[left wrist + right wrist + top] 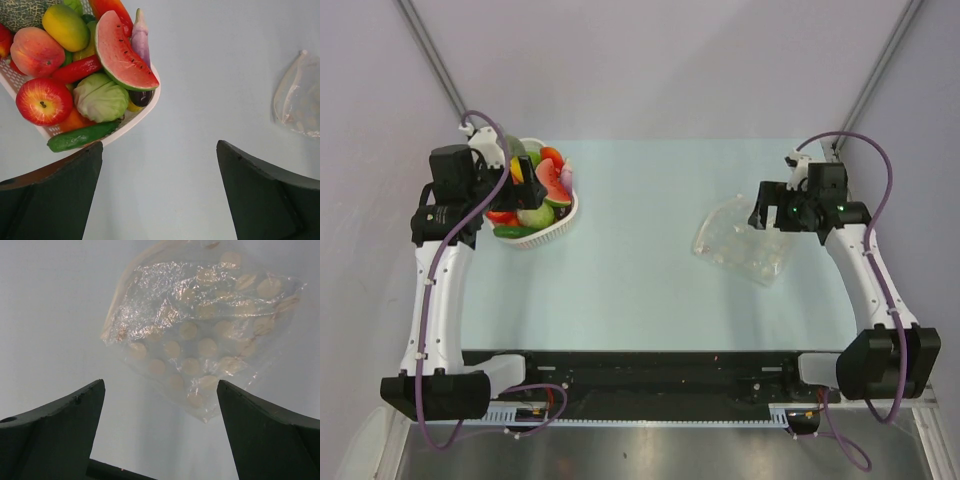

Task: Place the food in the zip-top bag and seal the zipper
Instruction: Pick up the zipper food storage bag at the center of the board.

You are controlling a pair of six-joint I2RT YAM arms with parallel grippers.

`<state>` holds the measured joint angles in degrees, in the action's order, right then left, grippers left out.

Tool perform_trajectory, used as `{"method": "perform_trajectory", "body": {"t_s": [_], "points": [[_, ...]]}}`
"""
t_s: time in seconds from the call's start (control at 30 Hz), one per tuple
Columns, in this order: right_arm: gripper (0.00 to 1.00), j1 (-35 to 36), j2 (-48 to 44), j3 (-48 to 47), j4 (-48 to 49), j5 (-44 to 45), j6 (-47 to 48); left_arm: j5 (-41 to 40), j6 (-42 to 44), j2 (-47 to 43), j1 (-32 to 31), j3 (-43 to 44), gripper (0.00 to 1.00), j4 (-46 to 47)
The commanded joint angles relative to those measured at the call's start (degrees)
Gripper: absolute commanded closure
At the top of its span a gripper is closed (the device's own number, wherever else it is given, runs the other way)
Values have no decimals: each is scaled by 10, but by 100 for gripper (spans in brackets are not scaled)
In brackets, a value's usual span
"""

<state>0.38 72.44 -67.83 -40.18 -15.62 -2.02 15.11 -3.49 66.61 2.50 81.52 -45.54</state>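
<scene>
My right gripper picks up the zip-top bag by one side of its zipper edge (711,221) (131,273) next, leaving the other for my left gripper, to let food in.
The food lies heaped in a white slotted basket (568,212) at the table's far left: a watermelon slice (120,50), a red apple (42,101), a green cabbage (101,98), a red pepper (76,70) and more. My left gripper (527,170) hovers over the basket, open and empty; in its wrist view (159,165) the jaws stand wide over bare table beside the basket. The clear zip-top bag (744,243) lies flat at the right, empty, and shows in the right wrist view (205,335). My right gripper (767,208) is open and empty just above the bag's far-right edge.
The pale blue table (640,290) runs between basket and bag. Grey walls stand behind with two slanted metal posts (435,60). The bag also shows at the right edge of the left wrist view (300,97).
</scene>
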Motion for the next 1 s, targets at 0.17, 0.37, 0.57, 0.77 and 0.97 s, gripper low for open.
{"method": "perform_trajectory", "body": {"t_s": [0.17,0.37,0.57,0.77,0.97], "points": [[0,149,90,-65,57,228,-71,-102,-35,-7,1,8,0,7],[0,239,179,-111,56,326,-118,-137,-42,-3,0,16,0,-3],[4,275,291,-176,12,350,-161,-142,-62,1,0,7,1,9],[13,292,378,-256,-9,395,-198,-150,-79,1,1,-6,0,18],[19,290,472,-345,-51,475,-211,-165,-79,-23,1,-46,0,34]]}}
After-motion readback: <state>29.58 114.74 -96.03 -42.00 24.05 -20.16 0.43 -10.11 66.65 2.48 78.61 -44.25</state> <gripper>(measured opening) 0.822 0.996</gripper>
